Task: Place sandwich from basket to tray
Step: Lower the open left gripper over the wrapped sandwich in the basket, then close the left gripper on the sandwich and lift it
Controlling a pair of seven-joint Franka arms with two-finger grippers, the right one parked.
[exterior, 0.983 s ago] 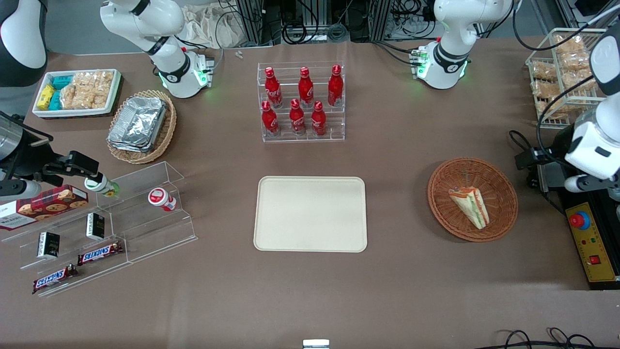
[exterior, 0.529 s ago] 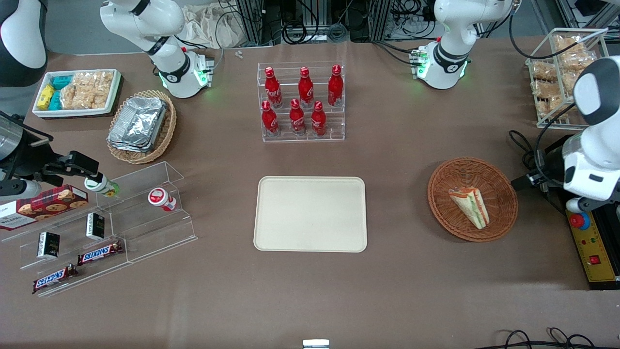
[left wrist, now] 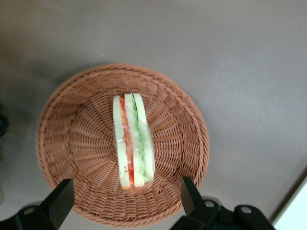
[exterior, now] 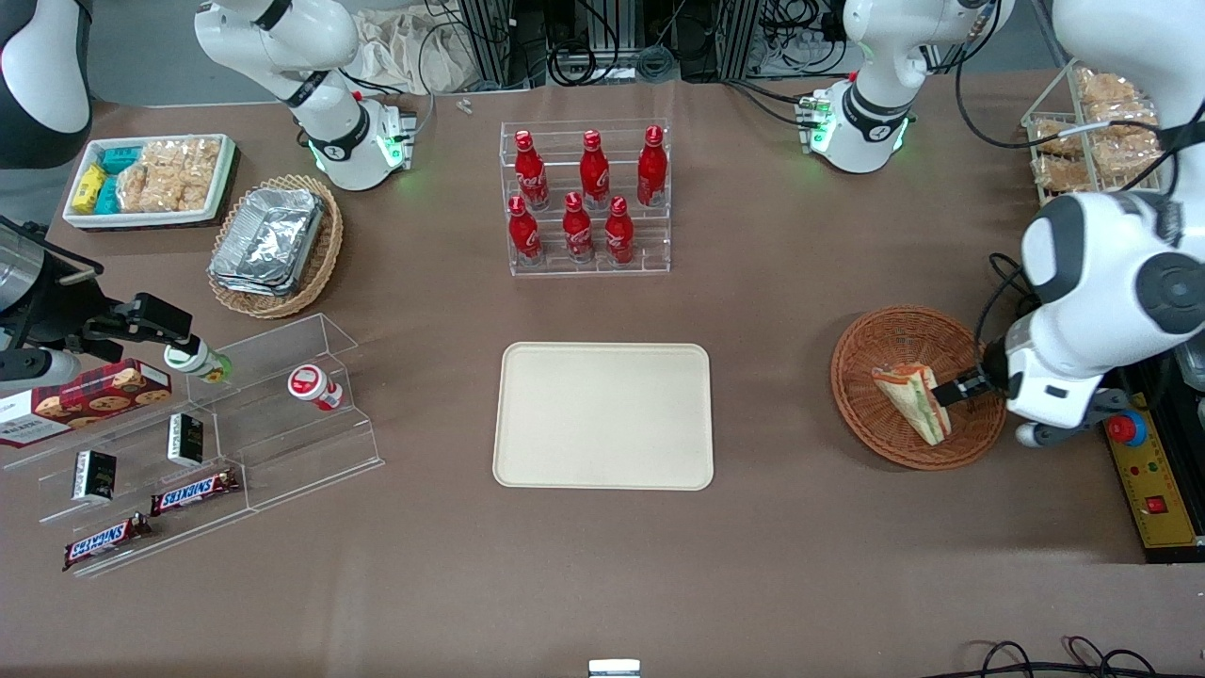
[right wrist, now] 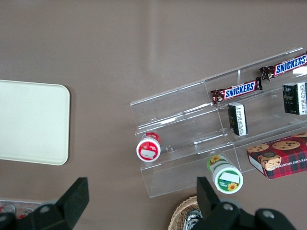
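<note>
The robot's gripper should next grab the sandwich (left wrist: 136,176) by its long sides, so that it can place the sandwich on the tray.
The sandwich (exterior: 911,400), a clear-wrapped wedge with green and red filling stripes, lies in the round reddish-brown wicker basket (exterior: 875,348) toward the working arm's end of the table. It also shows in the left wrist view (left wrist: 133,141), lying in the basket (left wrist: 72,139). My gripper (left wrist: 125,197) hangs open above the basket's rim, apart from the sandwich, its fingers (left wrist: 58,201) spread wider than the sandwich. In the front view the gripper (exterior: 970,384) is over the basket's edge beside the sandwich. The cream-beige tray (exterior: 602,415) lies flat at mid-table and holds nothing.
A clear rack of red bottles (exterior: 586,196) stands farther from the front camera than the tray. A wire rack of bagged snacks (exterior: 1092,132) and a yellow control box (exterior: 1150,485) are near the working arm. A tan basket of foil containers (exterior: 273,243) and clear snack shelves (exterior: 216,433) lie toward the parked arm's end.
My arm has come down toward the basket, and the gripper now hangs over the basket's rim beside the sandwich. The sandwich and the basket have not moved.
</note>
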